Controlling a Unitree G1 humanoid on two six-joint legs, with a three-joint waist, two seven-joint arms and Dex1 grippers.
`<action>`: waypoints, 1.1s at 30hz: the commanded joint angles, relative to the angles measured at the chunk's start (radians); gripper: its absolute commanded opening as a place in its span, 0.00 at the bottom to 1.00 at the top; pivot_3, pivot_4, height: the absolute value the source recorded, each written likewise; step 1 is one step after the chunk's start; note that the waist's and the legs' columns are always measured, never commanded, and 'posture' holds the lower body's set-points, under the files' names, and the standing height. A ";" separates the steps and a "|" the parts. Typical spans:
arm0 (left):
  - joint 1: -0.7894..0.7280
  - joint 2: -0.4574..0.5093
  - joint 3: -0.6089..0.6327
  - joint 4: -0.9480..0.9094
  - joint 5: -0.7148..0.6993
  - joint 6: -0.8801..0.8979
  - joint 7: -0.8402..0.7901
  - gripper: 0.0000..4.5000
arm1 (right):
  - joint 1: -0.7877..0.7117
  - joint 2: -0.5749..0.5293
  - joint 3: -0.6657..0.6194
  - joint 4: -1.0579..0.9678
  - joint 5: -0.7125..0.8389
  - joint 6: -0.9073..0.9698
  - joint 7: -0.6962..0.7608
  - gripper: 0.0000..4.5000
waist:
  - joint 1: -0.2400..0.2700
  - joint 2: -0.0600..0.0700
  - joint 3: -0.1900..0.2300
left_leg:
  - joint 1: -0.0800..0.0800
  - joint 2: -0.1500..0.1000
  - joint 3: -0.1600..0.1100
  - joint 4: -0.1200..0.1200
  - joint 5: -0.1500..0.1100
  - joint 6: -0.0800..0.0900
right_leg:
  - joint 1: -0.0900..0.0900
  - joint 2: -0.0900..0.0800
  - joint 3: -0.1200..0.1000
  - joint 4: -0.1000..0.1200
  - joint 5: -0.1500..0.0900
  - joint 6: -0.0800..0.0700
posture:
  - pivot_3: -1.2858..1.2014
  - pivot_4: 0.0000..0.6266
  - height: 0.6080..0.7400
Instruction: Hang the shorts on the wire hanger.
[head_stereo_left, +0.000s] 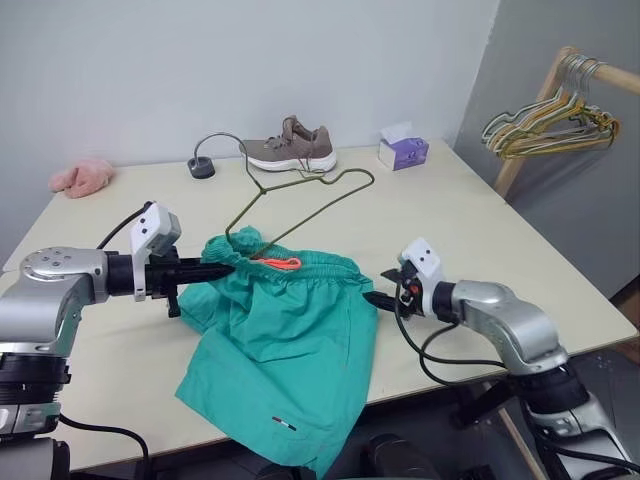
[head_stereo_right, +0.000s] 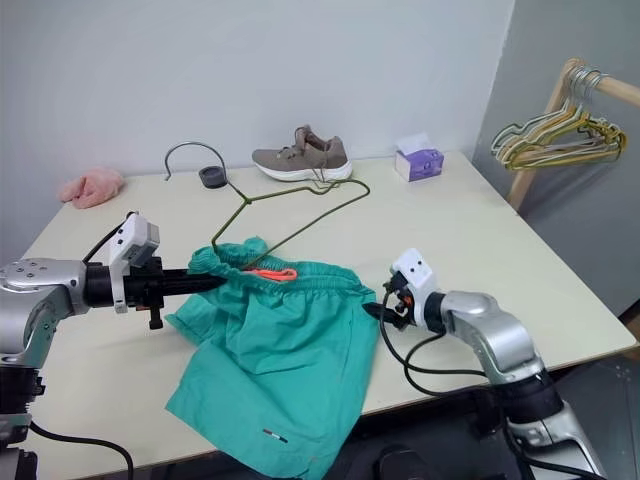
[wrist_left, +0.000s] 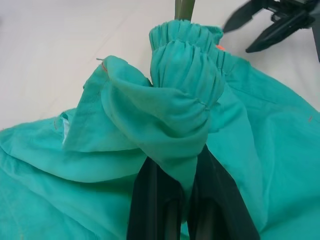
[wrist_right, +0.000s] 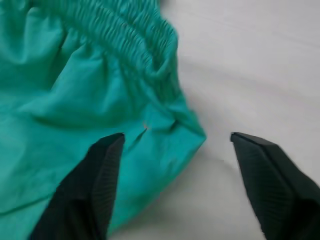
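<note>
I will next use my right gripper to grab the shorts by their elastic waistband's corner (head_stereo_left: 356, 276), so that the hanger (head_stereo_left: 300, 220) can be worked inside the shorts.
The teal shorts (head_stereo_left: 280, 340) lie crumpled near the table's front edge, one leg hanging over it, with the orange drawstring (head_stereo_left: 280, 263) at the waistband. My left gripper (head_stereo_left: 232, 260) is shut on a bunched fold of the waistband's left end (wrist_left: 185, 85) and holds it slightly raised. The olive wire hanger (head_stereo_left: 310, 198) tilts up off the table behind the shorts, its hook in the air, and its near corner runs into the waistband by that fold. My right gripper (wrist_right: 177, 137) is open just off the waistband's right corner (wrist_right: 170, 120). One finger (wrist_right: 95, 185) overlaps the cloth and the other (wrist_right: 270, 185) is over bare table.
On the white table (head_stereo_left: 480, 220) a brown shoe (head_stereo_left: 292, 147) and a purple tissue box (head_stereo_left: 403, 150) stand at the back. A black puck and a pink fluffy item (head_stereo_left: 80, 177) sit back left. A wooden rack with bunched hangers (head_stereo_left: 550, 125) stands at the right.
</note>
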 joint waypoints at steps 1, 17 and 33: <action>-0.004 0.007 0.017 -0.028 -0.003 -0.018 0.000 0.00 | -0.053 0.031 -0.003 0.060 -0.023 -0.040 -0.014 0.95 | 0.000 0.000 0.000 | 0.000 0.000 0.000 0.000 0.000 0.000 | 0.000 0.000 0.000 0.000 0.000 -0.001 | 0.45 0.00 1.00; 0.007 -0.001 0.020 -0.040 -0.008 -0.017 0.011 0.00 | -0.120 0.177 0.017 0.265 -0.083 -0.156 -0.029 0.38 | 0.000 0.000 0.000 | 0.000 0.000 -0.001 0.000 0.000 0.000 | -0.001 -0.001 0.000 0.001 0.001 -0.002 | 0.45 0.00 1.00; 0.055 0.033 0.052 -0.076 -0.105 0.111 -0.028 0.00 | -0.061 0.114 -0.279 0.122 0.065 0.022 -0.119 0.01 | 0.000 0.001 0.000 | 0.000 0.000 -0.001 0.000 0.000 0.000 | -0.001 -0.002 -0.001 0.002 0.001 -0.002 | 0.45 0.00 1.00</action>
